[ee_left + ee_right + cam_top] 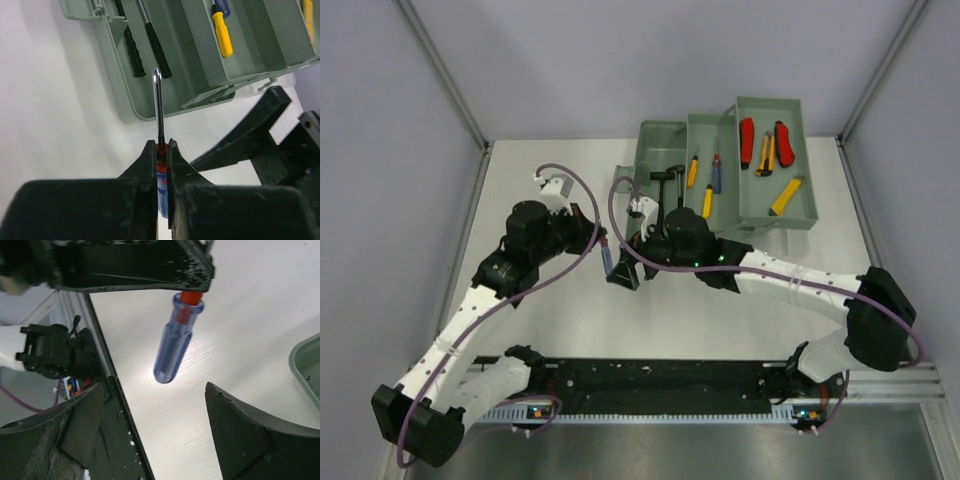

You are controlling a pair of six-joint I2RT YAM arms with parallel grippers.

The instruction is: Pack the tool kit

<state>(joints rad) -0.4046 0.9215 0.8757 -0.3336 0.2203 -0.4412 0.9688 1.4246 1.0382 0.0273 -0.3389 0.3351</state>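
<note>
Next, my right gripper reaches the screwdriver and grabs its clear blue handle [606,257] [173,351] to pack the screwdriver into the tray of screwdrivers.
My left gripper [605,250] is shut on a screwdriver with a clear blue handle and a red collar [161,150], and holds it above the table in front of the open green toolbox [660,135]. In the left wrist view its metal shaft [159,107] points toward the box [150,112]. My right gripper [623,277] is open just below the handle. In the right wrist view the blue handle [175,347] hangs from the left gripper's fingers [135,265], just beyond my right gripper [160,410] and not touching its fingers.
The toolbox trays hold yellow-handled screwdrivers [707,200], a blue-handled one [716,175], black-handled tools [670,185], red knives [748,140] and a yellow cutter [785,195]. The arms' black base rail [650,380] runs along the near edge. Grey walls enclose the table.
</note>
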